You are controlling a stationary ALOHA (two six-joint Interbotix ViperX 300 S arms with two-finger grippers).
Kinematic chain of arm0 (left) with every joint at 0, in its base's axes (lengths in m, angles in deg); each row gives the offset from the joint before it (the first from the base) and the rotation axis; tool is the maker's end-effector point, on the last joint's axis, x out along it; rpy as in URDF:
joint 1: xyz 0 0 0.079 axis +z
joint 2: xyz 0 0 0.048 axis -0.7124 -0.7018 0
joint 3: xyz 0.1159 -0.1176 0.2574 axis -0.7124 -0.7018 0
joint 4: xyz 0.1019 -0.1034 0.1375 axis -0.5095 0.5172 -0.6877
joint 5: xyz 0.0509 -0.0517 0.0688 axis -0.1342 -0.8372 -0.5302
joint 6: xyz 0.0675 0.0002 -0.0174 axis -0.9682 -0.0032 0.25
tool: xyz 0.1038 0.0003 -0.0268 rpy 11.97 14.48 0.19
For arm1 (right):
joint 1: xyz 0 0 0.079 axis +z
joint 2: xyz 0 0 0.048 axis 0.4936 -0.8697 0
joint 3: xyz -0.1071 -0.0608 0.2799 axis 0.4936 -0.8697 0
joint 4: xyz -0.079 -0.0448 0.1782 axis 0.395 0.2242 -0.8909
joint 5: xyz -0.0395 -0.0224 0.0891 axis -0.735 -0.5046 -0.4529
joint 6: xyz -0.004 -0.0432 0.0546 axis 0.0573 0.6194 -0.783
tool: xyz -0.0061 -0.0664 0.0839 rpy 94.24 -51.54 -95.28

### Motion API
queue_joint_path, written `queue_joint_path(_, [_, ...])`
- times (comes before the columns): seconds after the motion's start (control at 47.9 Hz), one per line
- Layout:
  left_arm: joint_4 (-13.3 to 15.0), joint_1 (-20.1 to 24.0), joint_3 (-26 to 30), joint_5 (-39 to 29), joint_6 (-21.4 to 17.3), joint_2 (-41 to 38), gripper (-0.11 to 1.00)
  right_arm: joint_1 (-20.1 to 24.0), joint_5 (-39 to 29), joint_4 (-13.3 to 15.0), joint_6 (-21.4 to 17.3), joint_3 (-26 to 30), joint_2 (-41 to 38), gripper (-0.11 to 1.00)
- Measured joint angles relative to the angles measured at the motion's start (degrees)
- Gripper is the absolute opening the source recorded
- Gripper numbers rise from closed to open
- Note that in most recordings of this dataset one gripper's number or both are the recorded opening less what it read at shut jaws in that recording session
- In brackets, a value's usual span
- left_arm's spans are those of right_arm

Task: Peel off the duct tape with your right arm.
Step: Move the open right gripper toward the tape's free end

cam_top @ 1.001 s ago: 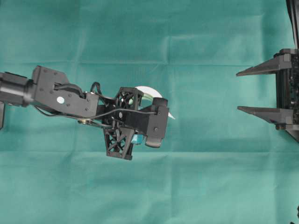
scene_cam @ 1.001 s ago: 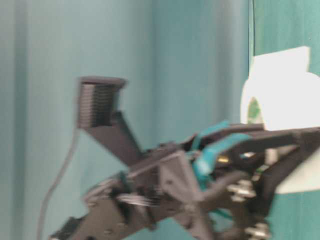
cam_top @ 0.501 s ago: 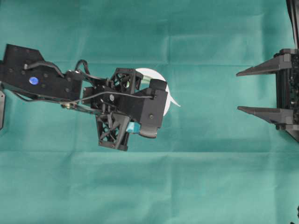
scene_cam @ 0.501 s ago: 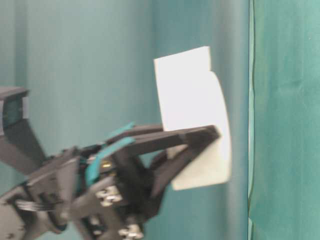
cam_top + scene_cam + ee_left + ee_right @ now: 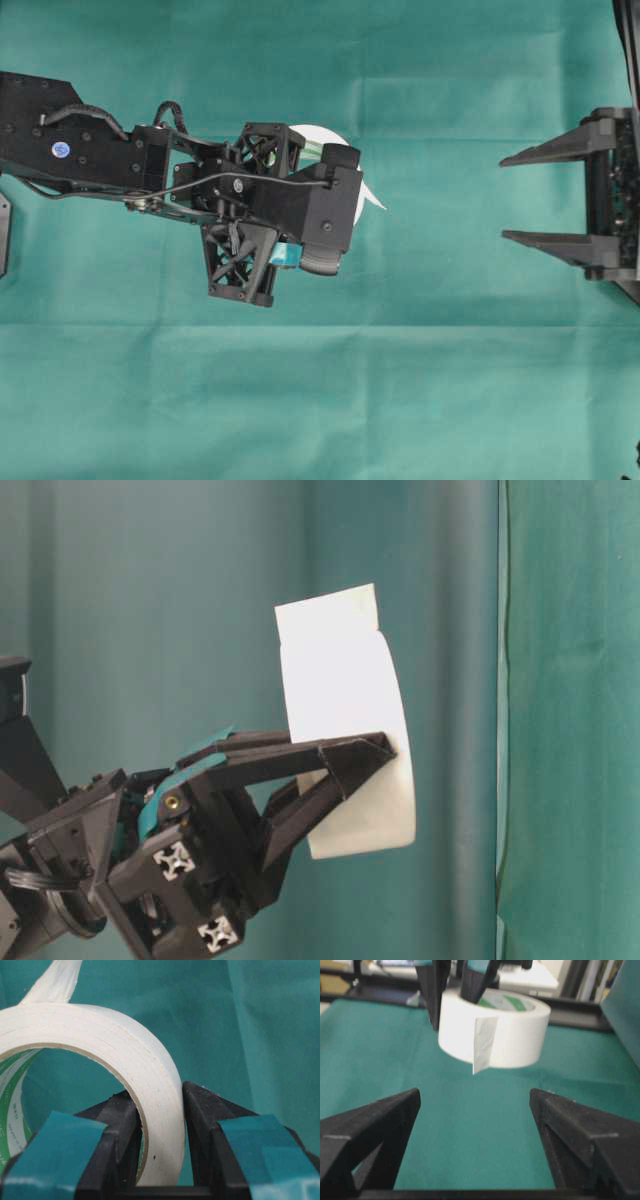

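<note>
Only a small loose tab (image 5: 373, 201) stands out from the flat-wound duct tape, so my right gripper will grab that pointed tab next.
The duct tape (image 5: 316, 137) is a wide white roll with a green-printed core, held in the air above the green cloth. My left gripper (image 5: 159, 1091) is shut on the roll's wall, one finger inside the ring and one outside. From table level the roll (image 5: 345, 710) stands on edge between the left gripper's fingertips (image 5: 385, 745). A small pointed loose tab (image 5: 373, 201) sticks out toward the right arm; in the right wrist view the tab (image 5: 484, 1042) hangs down the roll's front (image 5: 512, 1035). My right gripper (image 5: 503, 198) stands open and empty, well right of the roll, its fingers (image 5: 375, 1120) pointing at it.
A green cloth (image 5: 420, 380) with fold creases covers the table. The left arm's black wrist block (image 5: 320, 215) hides most of the roll from above. A black frame rail (image 5: 580, 1007) and equipment lie behind the roll in the right wrist view.
The left arm has swung and carried the roll a little up the overhead view and leftward in the table-level view. The right gripper has barely shifted and stays open.
</note>
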Motion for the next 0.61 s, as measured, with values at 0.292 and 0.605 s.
queue_joint_path(0.292, [0.0, 0.0, 0.0, 0.1, 0.0, 0.0, 0.22, 0.0, 3.1, 0.0, 0.0, 4.5, -11.2, 0.86])
queue_joint_path(0.605, [0.0, 0.0, 0.0, 0.2, -0.1, 0.0, 0.22, 0.0, 5.7, -0.2, 0.0, 9.1, -19.6, 0.86])
